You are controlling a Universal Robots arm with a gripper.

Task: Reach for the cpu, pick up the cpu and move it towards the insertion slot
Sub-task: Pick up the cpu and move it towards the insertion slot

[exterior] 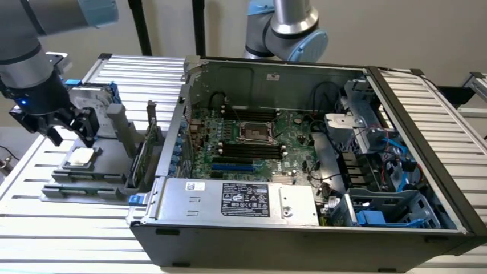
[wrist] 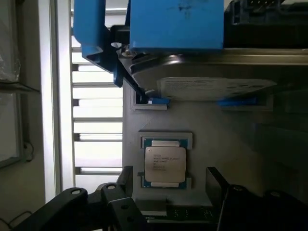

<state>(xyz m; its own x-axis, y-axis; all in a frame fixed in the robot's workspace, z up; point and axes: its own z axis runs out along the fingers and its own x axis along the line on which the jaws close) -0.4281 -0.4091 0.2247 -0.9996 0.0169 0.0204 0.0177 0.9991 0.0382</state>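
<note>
My fingers stop above the CPU, high over the grey holder (exterior: pixel 106 171), so closing now would miss the CPU. My gripper lowers before it closes on the silvery CPU (exterior: pixel 81 155).
The cpu (exterior: pixel 81 157) (wrist: pixel 165 164), a small silvery square chip, lies flat in a recess of the grey parts holder (exterior: pixel 106 171) at the exterior view's left. My gripper (exterior: pixel 70 134) (wrist: pixel 171 185) hangs well above it, open, with its black fingers (wrist: pixel 126 179) spread apart higher than the chip and not touching it. The insertion slot (exterior: pixel 255 132), a square socket with a shiny metal frame, sits in the green motherboard (exterior: pixel 293 140) inside the open computer case, well to the exterior view's right of the cpu.
An upright silver hard drive (exterior: pixel 95 103) (wrist: pixel 207 72) with blue rails stands right behind the cpu. An upright green circuit board stands in the holder, on the side near the case wall (exterior: pixel 179 114). A second arm (exterior: pixel 285 28) stands behind the case. A slatted metal table (exterior: pixel 45 211) carries everything.
</note>
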